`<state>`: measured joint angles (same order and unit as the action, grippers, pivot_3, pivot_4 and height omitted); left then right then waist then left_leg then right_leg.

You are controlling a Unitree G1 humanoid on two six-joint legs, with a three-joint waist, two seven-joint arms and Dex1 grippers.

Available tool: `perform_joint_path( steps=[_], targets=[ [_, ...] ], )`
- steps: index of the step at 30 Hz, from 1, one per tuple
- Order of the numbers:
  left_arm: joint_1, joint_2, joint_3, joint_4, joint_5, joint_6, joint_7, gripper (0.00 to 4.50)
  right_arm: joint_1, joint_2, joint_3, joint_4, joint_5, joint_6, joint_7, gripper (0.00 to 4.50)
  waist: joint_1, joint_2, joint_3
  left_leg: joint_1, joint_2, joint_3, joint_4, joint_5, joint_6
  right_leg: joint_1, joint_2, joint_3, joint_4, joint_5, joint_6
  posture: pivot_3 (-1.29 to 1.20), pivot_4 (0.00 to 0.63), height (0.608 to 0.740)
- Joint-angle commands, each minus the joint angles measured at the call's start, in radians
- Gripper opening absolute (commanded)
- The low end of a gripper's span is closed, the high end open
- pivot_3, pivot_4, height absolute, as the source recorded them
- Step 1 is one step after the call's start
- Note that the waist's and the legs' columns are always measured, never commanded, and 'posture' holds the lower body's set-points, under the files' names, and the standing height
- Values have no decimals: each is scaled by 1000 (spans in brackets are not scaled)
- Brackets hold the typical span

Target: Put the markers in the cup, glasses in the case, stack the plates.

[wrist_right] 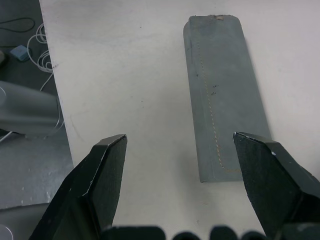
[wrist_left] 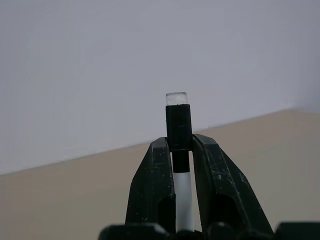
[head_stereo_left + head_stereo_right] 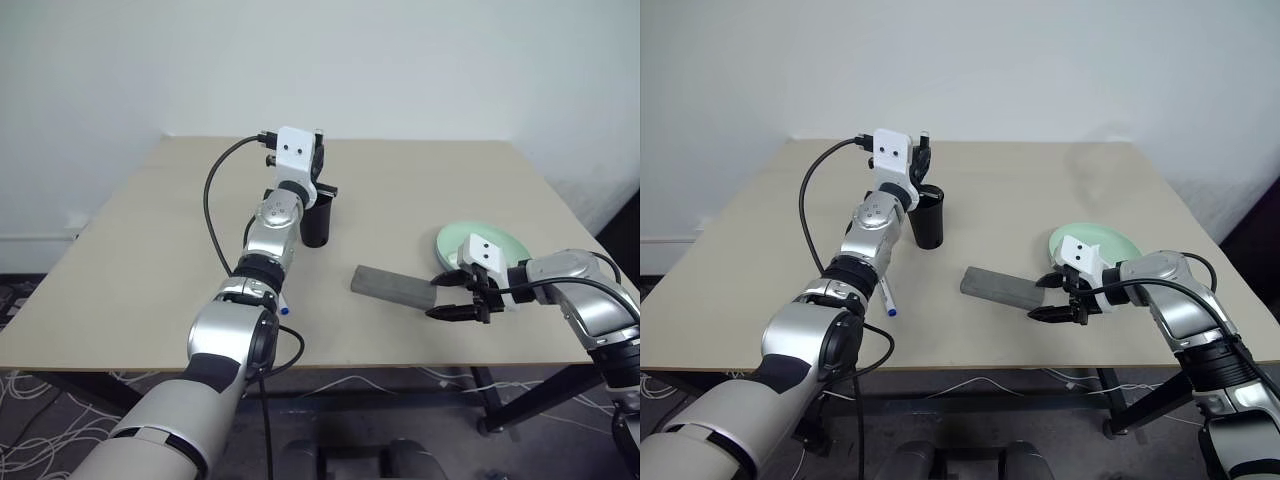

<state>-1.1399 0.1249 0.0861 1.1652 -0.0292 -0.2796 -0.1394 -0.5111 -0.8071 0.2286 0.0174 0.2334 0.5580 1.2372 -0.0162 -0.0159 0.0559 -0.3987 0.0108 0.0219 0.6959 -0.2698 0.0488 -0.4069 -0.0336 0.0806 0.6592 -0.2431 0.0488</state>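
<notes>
The black-capped marker is upright and its lower end is over the black cup (image 3: 315, 222), so my left gripper should open now.
My left gripper (image 3: 318, 150) is raised just above the black cup (image 3: 315, 222) near the table's middle and points forward. It is shut on the black-capped white marker (image 2: 178, 125), whose cap sticks out past the fingertips. The blue-tipped marker (image 3: 887, 298) lies on the table, partly under my left arm. The grey case (image 3: 395, 287) lies flat and closed at the front centre. My right gripper (image 3: 450, 295) stands open just right of the case's end with nothing between its fingers. A pale green plate (image 3: 480, 240) sits behind it. The glasses are out of view.
The beige table (image 3: 150, 280) stands against a white wall. Its front edge runs just below my right gripper. White cables (image 3: 40, 420) lie on the floor beneath the table. A black cable (image 3: 215, 190) loops off my left wrist.
</notes>
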Motion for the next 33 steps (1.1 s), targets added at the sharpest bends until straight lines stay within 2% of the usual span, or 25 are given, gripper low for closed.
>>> perform_joint_path(
  steps=[1,10,23,26,27,30,33],
  targets=[
    [-41,9,1,-2,16,-37,20,126,-18,-1,-29,-37,15,6,-5,3698,0,0,0,0,0,0,0,0,0,0,0,0,0,0,0,0,0,740],
    [-32,14,-10,26,55,-69,58,126,-17,1,-29,-43,20,16,-11,3698,0,0,0,0,0,0,0,0,0,0,0,0,0,0,0,0,0,740],
    [-22,6,-11,27,71,-81,75,4475,-12,-2,-30,-53,24,19,-10,3698,0,0,0,0,0,0,0,0,0,0,0,-1,0,0,0,0,0,740],
    [-27,6,-17,-1,71,-59,64,4475,-9,-2,-30,-55,25,20,-13,3698,0,0,0,0,0,0,0,0,0,0,0,-1,0,0,0,0,0,740],
    [-30,7,-19,-17,71,-38,66,4475,-6,-3,-30,-57,26,20,-14,3698,0,0,0,0,0,0,0,0,0,0,0,-1,0,0,0,0,0,740],
    [-56,26,-69,-96,137,186,148,4475,0,-6,-33,-61,26,21,-16,3698,0,0,0,0,0,-1,1,0,0,0,0,-1,0,0,0,0,0,740],
    [-79,-4,5,-316,80,626,278,4475,7,-9,-36,-62,26,20,-17,3698,-1,0,0,-2,0,-1,1,0,0,-1,0,-1,1,0,0,0,0,740]
  ],
)
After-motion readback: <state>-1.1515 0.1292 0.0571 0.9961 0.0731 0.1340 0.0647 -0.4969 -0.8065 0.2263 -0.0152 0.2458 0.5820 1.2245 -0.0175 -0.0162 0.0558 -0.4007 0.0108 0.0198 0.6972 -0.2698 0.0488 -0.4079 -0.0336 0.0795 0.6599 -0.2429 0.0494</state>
